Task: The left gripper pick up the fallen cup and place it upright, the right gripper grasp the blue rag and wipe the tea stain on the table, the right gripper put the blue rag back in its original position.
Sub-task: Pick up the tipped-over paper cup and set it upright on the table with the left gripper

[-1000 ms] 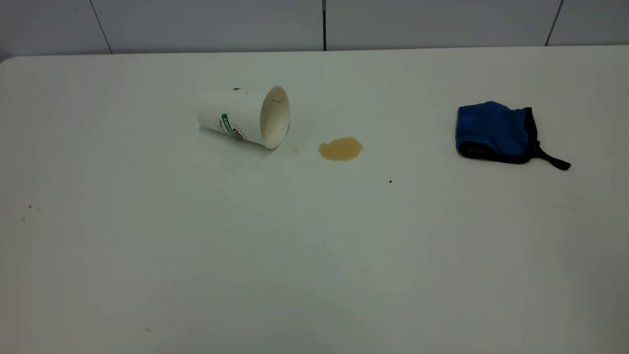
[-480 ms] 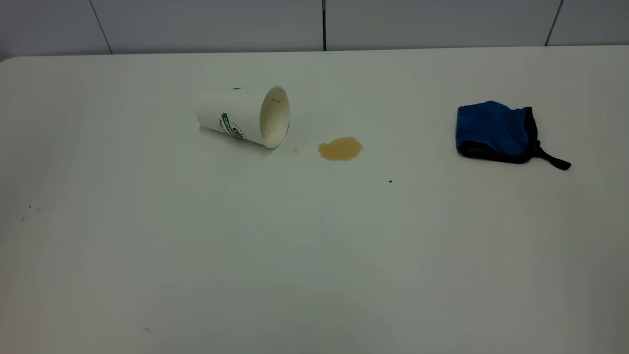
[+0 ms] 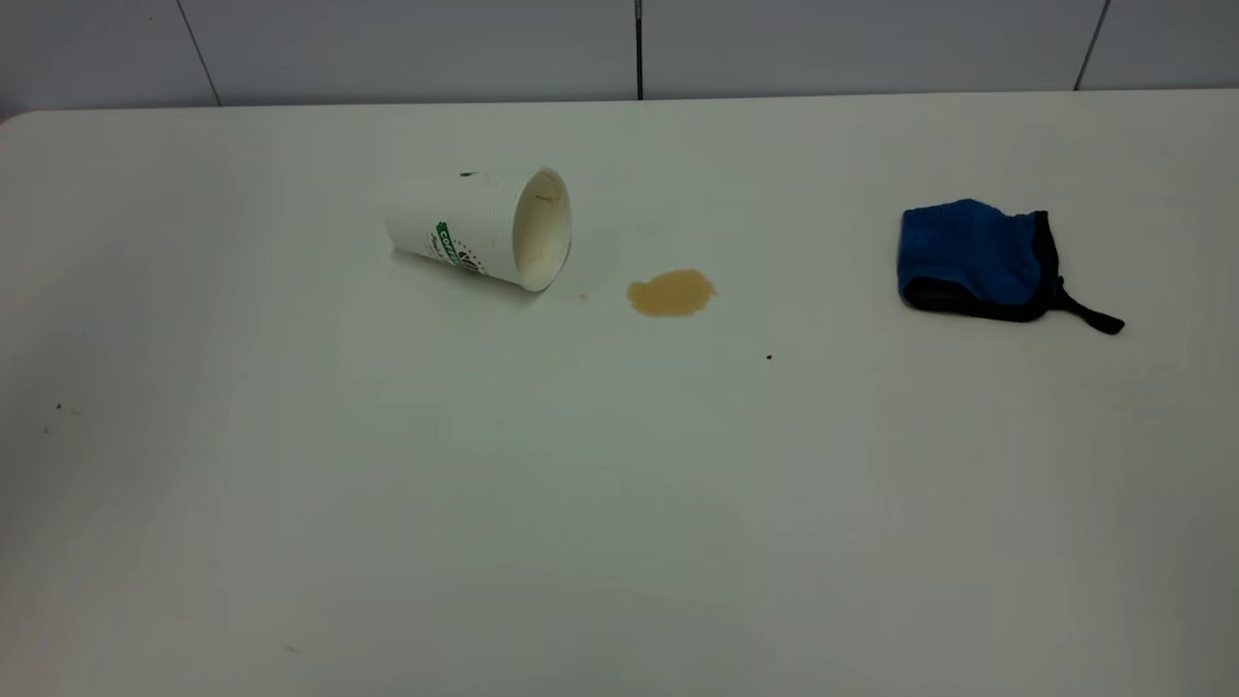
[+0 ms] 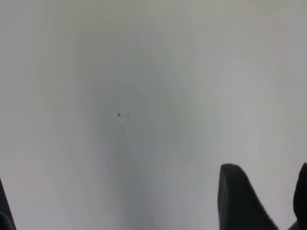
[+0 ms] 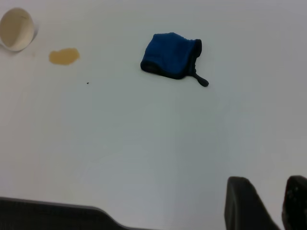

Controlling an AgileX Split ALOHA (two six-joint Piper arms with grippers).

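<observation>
I should next grab the fallen white paper cup with my left gripper by its rim [image 3: 542, 230], so that I can stand the cup upright.
The white paper cup [image 3: 479, 229] lies on its side on the table [image 3: 619, 503], at the back left, its mouth facing the tea stain [image 3: 671, 291]. The blue rag [image 3: 973, 259] lies at the back right, its black strap pointing right. Neither gripper shows in the exterior view. The left gripper [image 4: 267, 168] hangs over bare table, its fingers slightly apart and empty. The right gripper [image 5: 267, 180] is also empty with a narrow gap, well short of the rag [image 5: 171, 55]. The right wrist view also shows the stain [image 5: 64, 56] and the cup's mouth [image 5: 17, 28].
A tiny dark speck [image 3: 770, 357] lies right of the stain and nearer the front. A few small specks [image 3: 58, 408] sit near the left edge. A grey tiled wall [image 3: 639, 48] runs behind the table's far edge.
</observation>
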